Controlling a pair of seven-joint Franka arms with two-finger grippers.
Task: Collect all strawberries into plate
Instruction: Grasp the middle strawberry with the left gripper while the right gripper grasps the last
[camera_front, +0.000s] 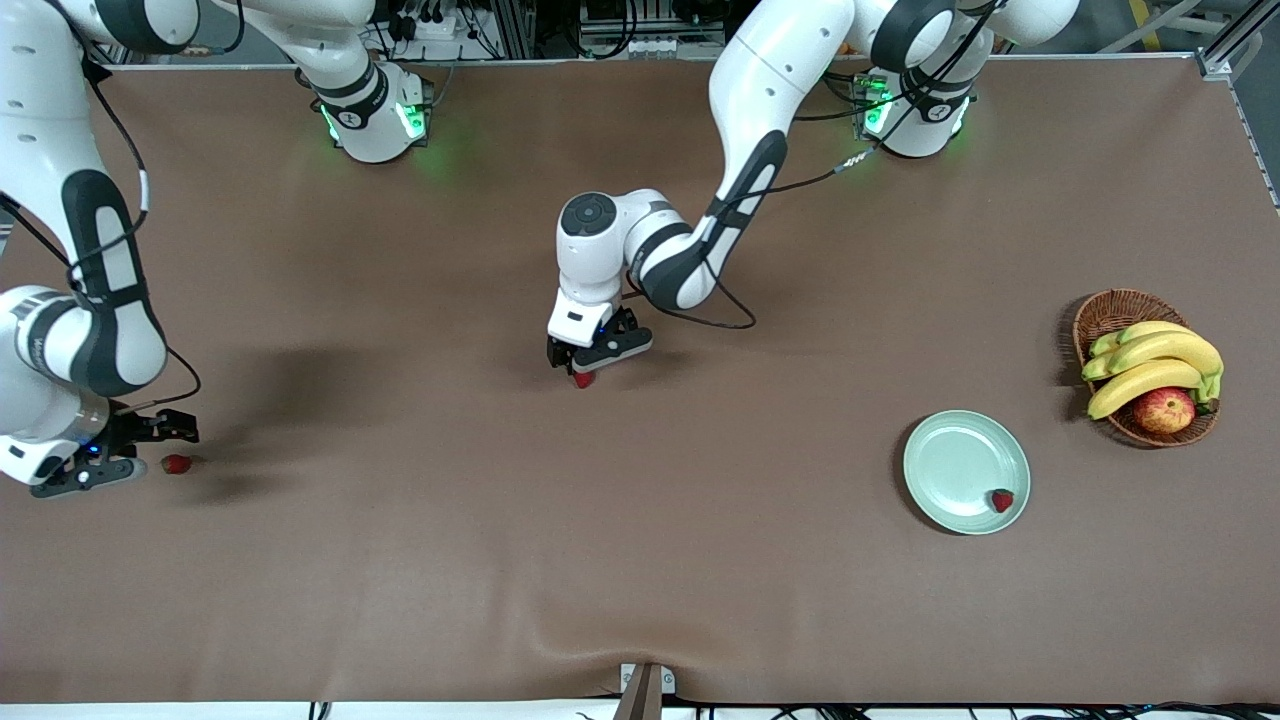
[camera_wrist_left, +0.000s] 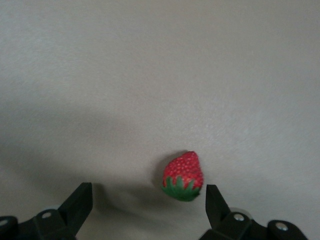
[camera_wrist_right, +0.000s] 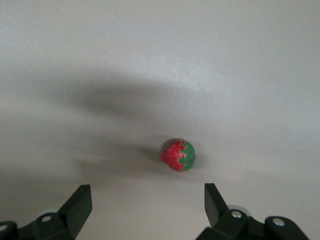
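Observation:
My right gripper's fingers stop short of the second strawberry, so closing now would miss it. My right gripper first moves toward that strawberry.
One strawberry lies mid-table under my left gripper. In the left wrist view this strawberry sits just ahead of the open left gripper, closer to one fingertip. A second strawberry lies at the right arm's end of the table, right beside my right gripper. The right wrist view shows that strawberry a short way ahead of the open right gripper, untouched. A third strawberry rests in the pale mint plate.
A brown wicker basket with bananas and a red-yellow apple stands beside the plate at the left arm's end of the table. A brown cloth covers the table.

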